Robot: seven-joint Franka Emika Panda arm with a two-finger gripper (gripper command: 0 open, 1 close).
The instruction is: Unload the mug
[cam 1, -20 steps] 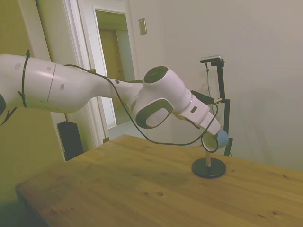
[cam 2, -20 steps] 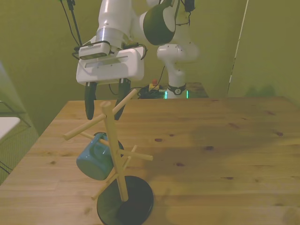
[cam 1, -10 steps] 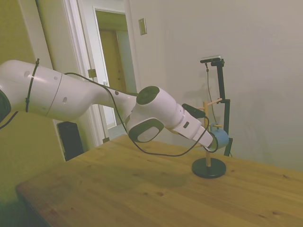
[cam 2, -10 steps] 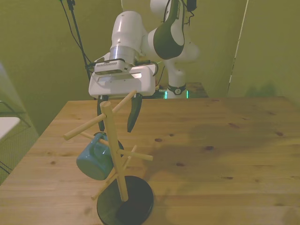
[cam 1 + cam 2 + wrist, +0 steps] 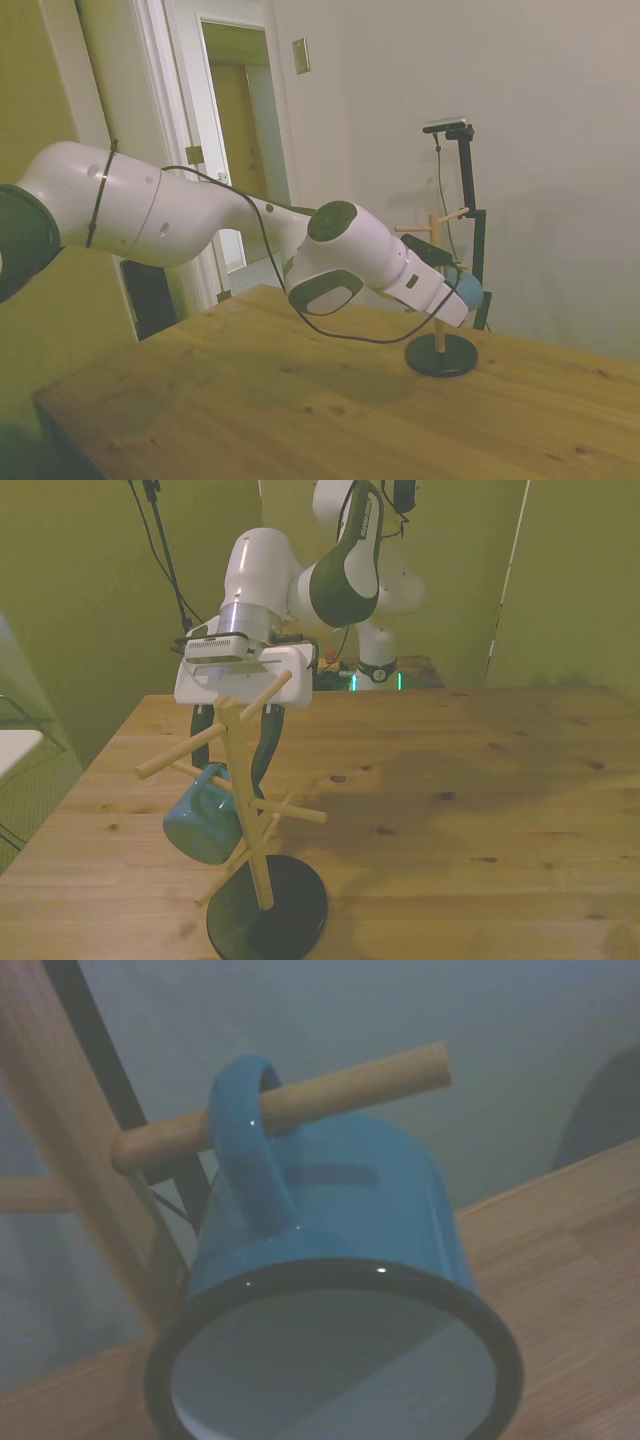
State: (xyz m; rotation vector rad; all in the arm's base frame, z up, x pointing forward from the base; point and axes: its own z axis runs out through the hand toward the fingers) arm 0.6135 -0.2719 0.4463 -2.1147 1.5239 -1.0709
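The robot's gripper needs to grab the mug by its dark rim [image 5: 330, 1274] next, so that the mug's handle [image 5: 240, 1150] stays free to slide off the peg.
The light-blue mug [image 5: 203, 822] hangs tilted by its handle on a lower peg of the wooden rack [image 5: 240, 780], which stands on a black round base [image 5: 268, 912]. My gripper [image 5: 229, 763] is open just behind the rack, its dark fingers [image 5: 262, 748] straddling the post at about the mug's height and apart from the mug. In the side view the gripper [image 5: 456, 303] covers most of the mug [image 5: 471, 290]. The wrist view shows the mug [image 5: 330, 1240] close up, its dark-rimmed mouth facing the camera and its handle looped over the peg [image 5: 300, 1105].
Several other bare pegs [image 5: 180, 750] stick out of the rack around my fingers. The rack stands near the wooden table's [image 5: 450, 820] front edge at the front view's left. A white object [image 5: 12, 750] sits beyond the table's side edge.
The arm has come down and toward the rack. The open fingers, already below the top pegs, dropped a little further by the mug. The mug and rack have not moved.
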